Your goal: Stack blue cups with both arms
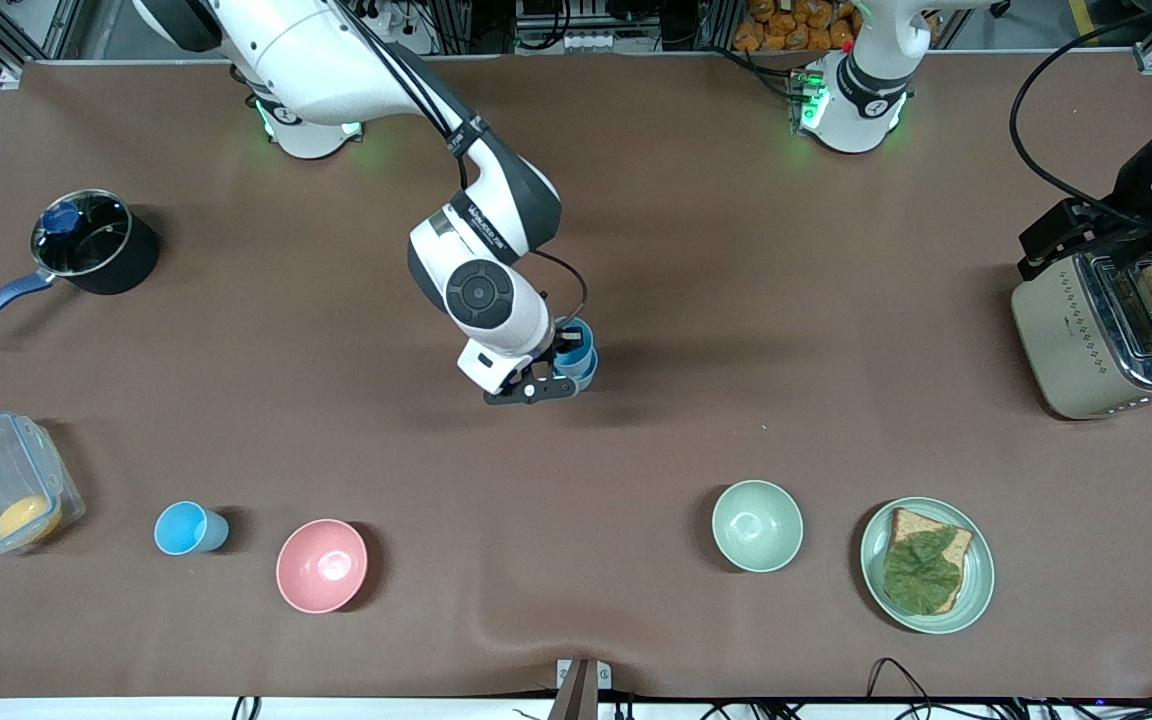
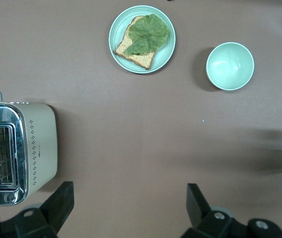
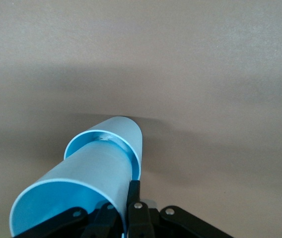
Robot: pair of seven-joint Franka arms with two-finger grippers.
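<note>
I can open my right gripper now, as the held cup's base (image 3: pixel 106 148) sits inside the lower cup's rim (image 3: pixel 136 153) and the held cup would settle nested.
My right gripper (image 1: pixel 558 368) is over the middle of the table, shut on the wall of a light-blue cup (image 3: pixel 81 181), one finger (image 3: pixel 134 196) outside the rim and the other inside. That cup sits partly nested in a second blue cup (image 3: pixel 123 130) which stands on the table; the pair shows in the front view (image 1: pixel 578 355). A third blue cup (image 1: pixel 188 527) stands apart, nearer the front camera, toward the right arm's end. My left gripper (image 2: pixel 129 192) is open and empty, high over bare table beside the toaster (image 2: pixel 17 148).
A pink bowl (image 1: pixel 321 565) is beside the lone cup, with a clear container (image 1: pixel 1 495) and a dark pot (image 1: pixel 86 245) toward the right arm's end. A pale green bowl (image 1: pixel 757 525), a plate with toast and lettuce (image 1: pixel 976 570) and the toaster (image 1: pixel 1086 335) lie toward the left arm's end.
</note>
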